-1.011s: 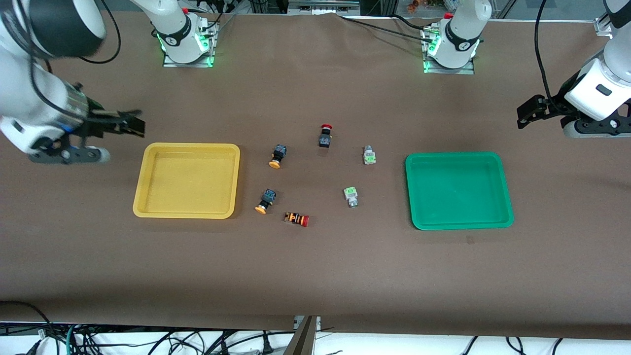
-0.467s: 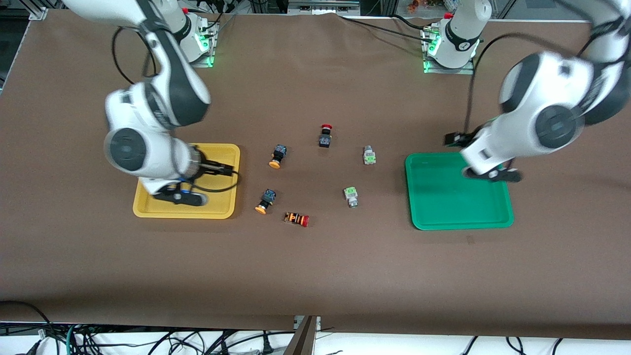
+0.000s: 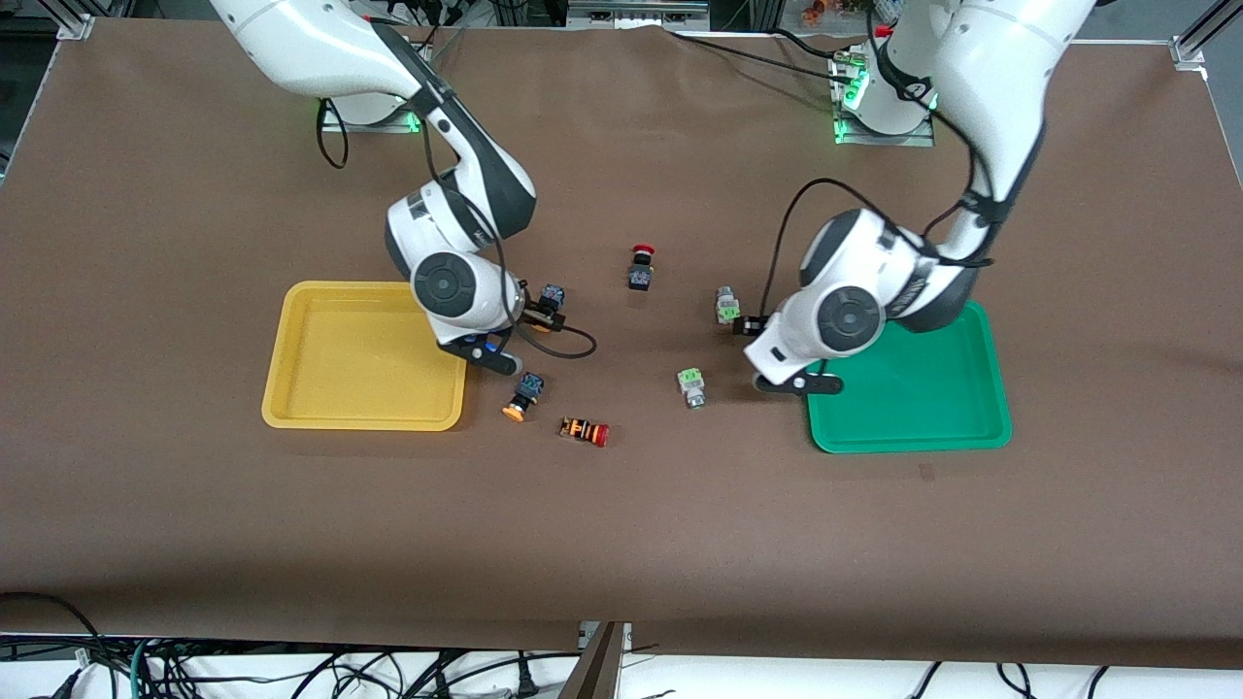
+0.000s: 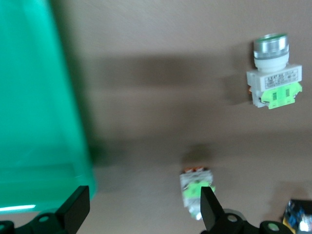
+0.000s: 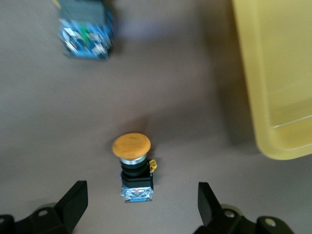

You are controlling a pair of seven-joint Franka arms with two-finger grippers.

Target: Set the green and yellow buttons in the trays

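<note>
My right gripper is going to place the nearer orange button in the yellow tray, so it will next grab the button by its blue base block (image 3: 553,296) (image 5: 137,193).
The yellow tray (image 3: 291,388) lies toward the right arm's end and the green tray (image 3: 971,427) toward the left arm's end. Two orange buttons (image 3: 554,294) (image 3: 522,396) and two green buttons (image 3: 726,307) (image 3: 690,385) lie on the table between them. My right gripper (image 3: 532,313) is open over the farther orange button (image 5: 132,163), which lies between its fingers (image 5: 73,204). My left gripper (image 3: 753,326) is open, low beside the green tray's corner (image 4: 39,122). The farther green button (image 4: 195,187) lies just inside one fingertip (image 4: 209,207). The nearer green button (image 4: 273,73) lies apart.
A red-capped black switch (image 3: 641,267) stands mid-table, farther from the front camera than the buttons. A red-capped orange-striped switch (image 3: 586,431) lies beside the nearer orange button. In the right wrist view the farther orange button and the yellow tray's corner (image 5: 278,97) show.
Both arms have swung in from the table's ends, across their trays, to the buttons in the middle. The buttons and trays have not moved.
</note>
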